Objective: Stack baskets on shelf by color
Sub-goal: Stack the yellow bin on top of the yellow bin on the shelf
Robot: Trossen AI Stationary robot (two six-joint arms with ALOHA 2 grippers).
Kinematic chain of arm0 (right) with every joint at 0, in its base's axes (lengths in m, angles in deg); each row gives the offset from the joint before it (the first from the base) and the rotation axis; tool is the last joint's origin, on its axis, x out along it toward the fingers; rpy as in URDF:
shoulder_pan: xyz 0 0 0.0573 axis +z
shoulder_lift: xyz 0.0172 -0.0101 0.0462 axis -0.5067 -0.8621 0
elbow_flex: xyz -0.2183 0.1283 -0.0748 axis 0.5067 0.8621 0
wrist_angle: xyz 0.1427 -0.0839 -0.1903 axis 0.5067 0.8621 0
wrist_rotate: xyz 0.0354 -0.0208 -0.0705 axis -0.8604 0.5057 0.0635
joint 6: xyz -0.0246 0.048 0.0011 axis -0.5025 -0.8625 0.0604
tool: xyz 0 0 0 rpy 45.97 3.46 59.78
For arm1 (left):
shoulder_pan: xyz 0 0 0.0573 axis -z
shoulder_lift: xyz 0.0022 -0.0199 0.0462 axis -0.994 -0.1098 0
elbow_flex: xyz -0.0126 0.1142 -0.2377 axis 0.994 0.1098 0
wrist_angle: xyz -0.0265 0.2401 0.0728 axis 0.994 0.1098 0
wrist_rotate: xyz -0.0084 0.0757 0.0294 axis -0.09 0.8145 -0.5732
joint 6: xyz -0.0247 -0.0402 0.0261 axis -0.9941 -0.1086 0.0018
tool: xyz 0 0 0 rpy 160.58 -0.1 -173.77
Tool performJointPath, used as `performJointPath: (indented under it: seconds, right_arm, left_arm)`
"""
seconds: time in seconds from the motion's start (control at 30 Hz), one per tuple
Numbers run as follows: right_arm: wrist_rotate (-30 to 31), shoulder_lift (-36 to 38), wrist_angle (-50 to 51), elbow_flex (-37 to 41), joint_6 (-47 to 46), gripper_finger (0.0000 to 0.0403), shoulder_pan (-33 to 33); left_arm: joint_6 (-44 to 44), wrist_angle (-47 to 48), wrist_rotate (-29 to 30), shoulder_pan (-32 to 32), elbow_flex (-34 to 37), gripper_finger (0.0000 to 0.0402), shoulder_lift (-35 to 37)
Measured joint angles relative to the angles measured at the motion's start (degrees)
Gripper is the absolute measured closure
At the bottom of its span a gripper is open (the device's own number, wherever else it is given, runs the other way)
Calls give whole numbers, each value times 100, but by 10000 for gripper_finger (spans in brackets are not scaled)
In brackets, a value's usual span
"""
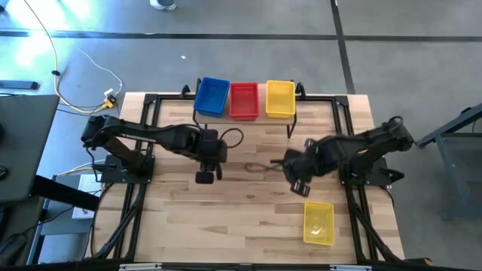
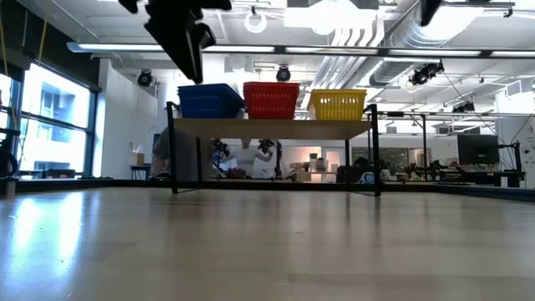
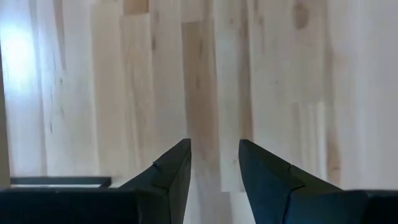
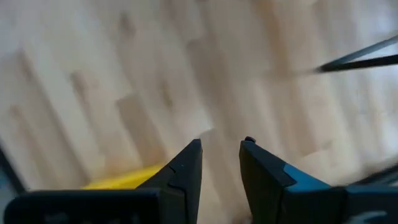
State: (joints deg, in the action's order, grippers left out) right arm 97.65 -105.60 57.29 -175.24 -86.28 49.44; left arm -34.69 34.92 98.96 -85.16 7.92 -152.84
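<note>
My right gripper grabs the loose yellow basket by its rim next, to stack it with the yellow one on the shelf.
On the shelf at the table's far edge stand blue, red and yellow baskets, side by side, resting on their bottoms. One more yellow basket lies on the table near its right front corner; its edge shows in the right wrist view. My left gripper hangs open over bare wood at the table's middle left, pointing down. My right gripper hangs open over the wood a little beyond the loose yellow basket.
Black frame rails run along the table's left and right sides by the arm bases. The shelf's thin black legs stand on the far part of the table. Bare wood lies between the two grippers and the shelf.
</note>
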Motion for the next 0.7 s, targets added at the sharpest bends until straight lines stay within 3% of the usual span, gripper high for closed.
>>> performJointPath:
  seconds: [0.27,0.7]
  right_arm:
    - [-836,10,-760,1059,-616,308,972]
    - [-1029,10,-1749,1636,-1502,308,2499]
  left_arm:
    - [-407,20,39,386,4,275,282]
    - [-867,37,55,541,4,275,356]
